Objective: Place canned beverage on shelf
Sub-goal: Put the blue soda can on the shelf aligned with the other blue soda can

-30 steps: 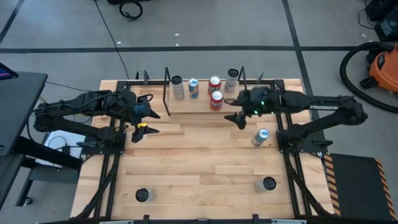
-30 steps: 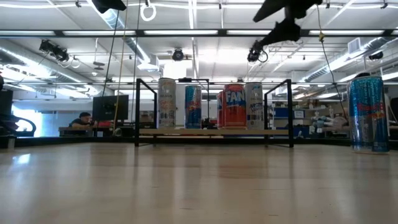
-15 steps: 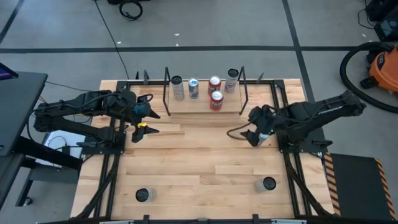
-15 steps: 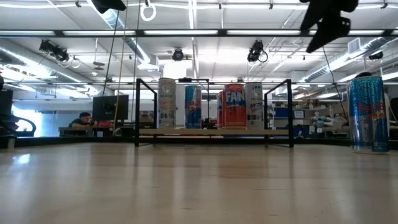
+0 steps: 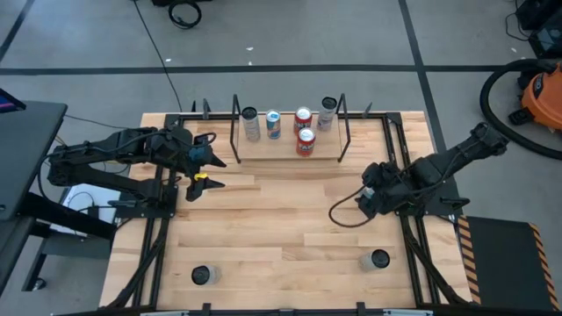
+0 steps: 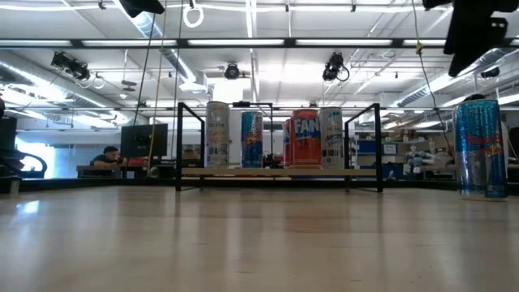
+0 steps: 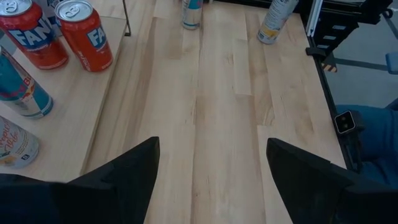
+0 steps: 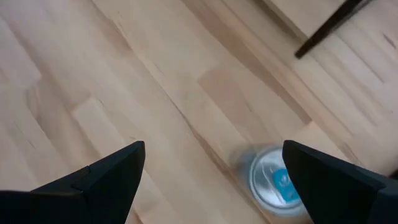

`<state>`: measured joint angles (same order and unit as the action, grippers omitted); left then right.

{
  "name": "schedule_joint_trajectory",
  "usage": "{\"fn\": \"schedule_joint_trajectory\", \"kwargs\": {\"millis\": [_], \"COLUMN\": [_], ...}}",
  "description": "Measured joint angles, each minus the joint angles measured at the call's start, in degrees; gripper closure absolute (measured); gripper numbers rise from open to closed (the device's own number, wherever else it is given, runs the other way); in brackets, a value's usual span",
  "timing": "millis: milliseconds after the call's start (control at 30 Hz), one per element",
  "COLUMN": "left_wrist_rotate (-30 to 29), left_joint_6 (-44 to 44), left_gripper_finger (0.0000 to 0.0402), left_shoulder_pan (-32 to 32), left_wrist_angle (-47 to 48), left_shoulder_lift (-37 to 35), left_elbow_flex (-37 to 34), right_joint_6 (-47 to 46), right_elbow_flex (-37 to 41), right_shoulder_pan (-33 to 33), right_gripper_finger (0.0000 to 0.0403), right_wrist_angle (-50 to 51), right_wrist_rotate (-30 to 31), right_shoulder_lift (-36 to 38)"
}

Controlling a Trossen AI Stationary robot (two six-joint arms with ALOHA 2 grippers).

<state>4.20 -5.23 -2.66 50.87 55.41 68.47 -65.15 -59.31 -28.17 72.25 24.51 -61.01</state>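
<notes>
My right gripper should next grab the blue can (image 8: 277,183) by its side below the can's lid, to put it on the shelf base first.
A tall blue can (image 8: 277,183) stands upright on the table at the right; it also shows in the low view (image 6: 481,148). My right gripper (image 8: 212,149) is open and hangs over the table just beside and above this can, touching nothing; in the high view (image 5: 363,200) it hides the can. The shelf (image 5: 263,149), a low wood board between black rod uprights, stands at the table's far middle and holds several upright cans, among them a red one (image 5: 306,140). My left gripper (image 5: 211,161) is open and empty, left of the shelf.
Two more cans stand near the table's front edge, one at the left (image 5: 204,276) and one at the right (image 5: 378,260). A black cable (image 5: 338,215) loops out beside my right gripper. Bare wood lies between the shelf and the front cans.
My right gripper has moved away from the shelf's right end, toward the table's near and right edges, and now stands over the blue can. It has stayed open. No can has moved.
</notes>
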Motion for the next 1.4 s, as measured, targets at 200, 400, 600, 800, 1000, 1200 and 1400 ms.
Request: {"fn": "schedule_joint_trajectory", "kwargs": {"millis": [200,400,600,800,1000,1200,1400], "left_wrist_rotate": [0.01,0.01,0.00,0.00,-0.01,-0.01,-0.01], "left_joint_6": [0.11,0.09,0.09,0.44,1.44,1.41,1.44], "left_gripper_finger": [0.0104,0.0104,0.0104,0.0104,0.0104,0.0104,0.0104], "left_shoulder_pan": [0.02,0.00,0.01,0.02,0.02,0.01,0.02], "left_wrist_angle": [0.00,0.00,0.00,-0.01,-0.04,-0.07,-0.08], "left_shoulder_lift": [0.01,0.01,0.03,0.03,0.03,0.03,0.03], "left_elbow_flex": [0.00,0.00,0.00,0.00,0.00,0.00,0.00], "right_joint_6": [-7.40,-14.19,-19.45,-20.38,-20.36,-19.95,-21.67], "right_elbow_flex": [0.13,4.12,7.87,8.85,7.23,4.96,4.98], "right_shoulder_pan": [-2.86,-4.04,-4.28,-4.32,-4.34,-4.37,-4.37], "right_gripper_finger": [0.0014,0.0014,0.0014,0.0014,0.0014,0.0014,0.0014], "right_wrist_angle": [5.20,5.97,6.56,6.60,6.51,9.26,12.98], "right_wrist_rotate": [0.00,-1.00,0.34,0.84,1.06,0.14,-0.16], "right_shoulder_lift": [-2.57,-4.20,-4.39,-4.38,-3.64,-3.39,-3.50]}}
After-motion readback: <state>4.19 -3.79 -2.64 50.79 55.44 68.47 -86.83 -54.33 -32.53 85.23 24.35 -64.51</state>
